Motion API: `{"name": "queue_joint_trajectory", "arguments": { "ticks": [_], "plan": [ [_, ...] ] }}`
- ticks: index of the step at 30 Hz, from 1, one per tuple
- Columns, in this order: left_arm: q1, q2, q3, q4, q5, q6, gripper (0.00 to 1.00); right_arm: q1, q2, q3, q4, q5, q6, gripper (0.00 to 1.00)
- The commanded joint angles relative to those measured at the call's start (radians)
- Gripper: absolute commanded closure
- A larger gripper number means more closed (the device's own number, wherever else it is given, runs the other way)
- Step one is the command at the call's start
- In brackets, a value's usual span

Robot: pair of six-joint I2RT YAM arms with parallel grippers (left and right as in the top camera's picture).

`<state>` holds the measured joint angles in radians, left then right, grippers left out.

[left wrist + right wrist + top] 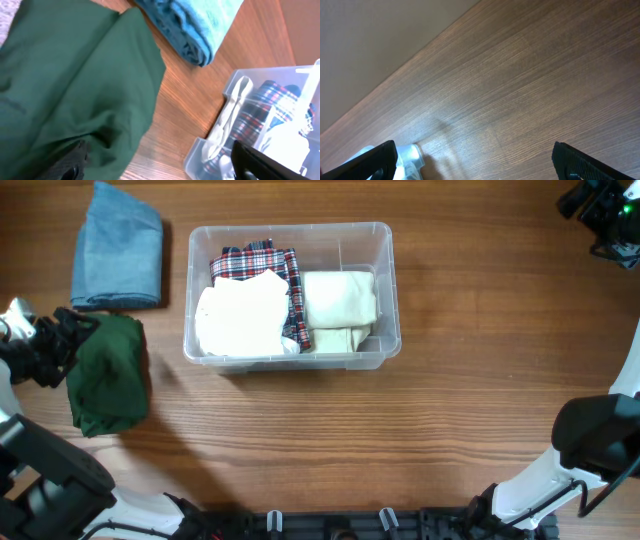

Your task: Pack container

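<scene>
My left gripper grabs the dark green cloth by its folded edge away from the container next, which leaves the cloth's body free to pack.
The clear container [385,240] stands mid-table holding a plaid cloth [255,258], a white cloth [242,315] and a cream cloth [340,300]. Its corner also shows in the left wrist view as container [235,80]. A dark green cloth [110,375] lies left of it, loosely folded. My left gripper [78,340] sits at that cloth's upper left edge, open wide. In its wrist view the green cloth [70,85] lies beneath one finger [70,167], and the left gripper [160,167] is not closed on it. My right gripper [580,205] hovers open at the far right corner, empty.
A folded blue cloth [118,248] lies at the back left, just beyond the green one; it shows as blue cloth [195,25] in the left wrist view. Bare wood lies under the right gripper [480,162], with a container corner [410,157] showing beyond the left finger in its wrist view.
</scene>
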<state>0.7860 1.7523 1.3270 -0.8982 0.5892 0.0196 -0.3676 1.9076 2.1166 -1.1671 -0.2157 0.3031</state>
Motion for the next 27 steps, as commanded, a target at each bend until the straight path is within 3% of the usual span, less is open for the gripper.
{"name": "queue_joint_trajectory", "arguments": {
  "ticks": [1,13,18,27],
  "plan": [
    [0.073,0.004,-0.055,0.052,0.042,0.055,0.04,0.0,0.017,0.002,0.0,0.01,0.013,0.0],
    [0.12,0.179,-0.059,0.226,0.038,0.056,0.0,0.0,0.017,0.002,0.0,0.01,0.013,0.0],
    [0.12,0.21,-0.059,0.261,-0.074,0.067,0.0,0.0,0.017,0.002,0.0,0.01,0.013,0.0],
    [0.118,0.277,-0.059,0.29,-0.15,0.108,0.0,0.0,0.017,0.002,0.0,0.01,0.014,0.0]
  ]
}}
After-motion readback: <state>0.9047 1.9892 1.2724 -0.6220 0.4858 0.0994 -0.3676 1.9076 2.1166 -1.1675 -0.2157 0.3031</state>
